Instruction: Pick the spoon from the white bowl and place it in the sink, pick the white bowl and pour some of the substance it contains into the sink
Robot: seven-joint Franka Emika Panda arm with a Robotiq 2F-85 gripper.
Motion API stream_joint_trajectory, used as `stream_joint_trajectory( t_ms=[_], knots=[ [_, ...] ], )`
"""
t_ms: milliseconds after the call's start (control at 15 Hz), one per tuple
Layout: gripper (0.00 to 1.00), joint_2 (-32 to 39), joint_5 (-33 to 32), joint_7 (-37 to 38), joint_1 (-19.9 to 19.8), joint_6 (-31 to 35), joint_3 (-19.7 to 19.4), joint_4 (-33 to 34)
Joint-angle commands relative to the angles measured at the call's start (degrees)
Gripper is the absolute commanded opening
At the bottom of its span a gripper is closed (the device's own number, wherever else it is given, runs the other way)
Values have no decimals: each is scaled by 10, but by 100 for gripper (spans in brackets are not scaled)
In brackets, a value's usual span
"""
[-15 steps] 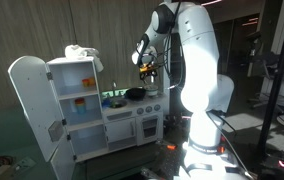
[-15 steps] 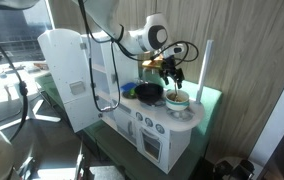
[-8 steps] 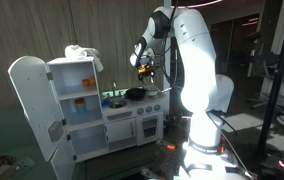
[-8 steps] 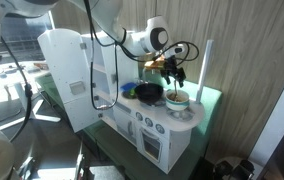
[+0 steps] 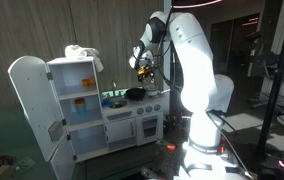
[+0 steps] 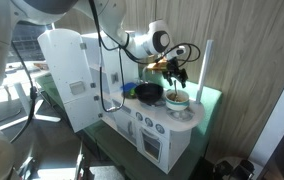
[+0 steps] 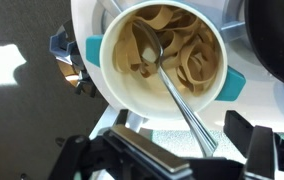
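I should next grab the spoon (image 7: 167,75) by its handle's end, which juts over the white bowl's rim. The spoon's scoop end stays free to go in the sink.
The white bowl (image 7: 162,50) with teal handles holds a tan, ribbon-like substance and fills the wrist view. A metal spoon (image 7: 167,75) rests in it, with its handle pointing out over the rim toward me. My gripper (image 7: 187,155) is open, and the end of the spoon handle lies between its two fingers without being clamped. In both exterior views the gripper (image 6: 172,72) (image 5: 145,70) hangs just above the bowl (image 6: 177,100) on the toy kitchen counter. The sink with its metal faucet is beside the pan in the first exterior view.
A black pan (image 6: 149,92) (image 5: 134,94) sits on the counter beside the bowl. The white toy fridge (image 5: 77,105) stands with its door (image 5: 30,105) swung open. A wooden wall is close behind the toy kitchen (image 6: 157,125).
The arm's upper links have shifted slightly. The gripper stays just above the bowl and has taken hold of nothing.
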Motion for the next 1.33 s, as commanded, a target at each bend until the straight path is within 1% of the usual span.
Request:
stream_joint_trajectory(
  t_ms=[0,333,467,533,600,667,733,800,933,1133,1267],
  knots=[
    [66,17,-1,-15,4,-2,-11,34],
    [27,16,9,-23,2,0,-5,37],
    [13,19,9,-21,3,-2,-6,37],
    [5,19,9,-21,3,-2,-5,36],
    [3,18,10,-21,4,-2,-5,34],
    [0,18,9,-22,4,-1,-5,33],
    [0,17,7,-22,5,-1,-5,32],
    [4,14,5,-22,7,-2,-7,28],
    [4,0,6,-35,9,0,-2,15],
    [4,-17,-37,-23,32,1,-21,1],
    [4,-26,-81,-5,51,-1,-40,-1]
  ],
)
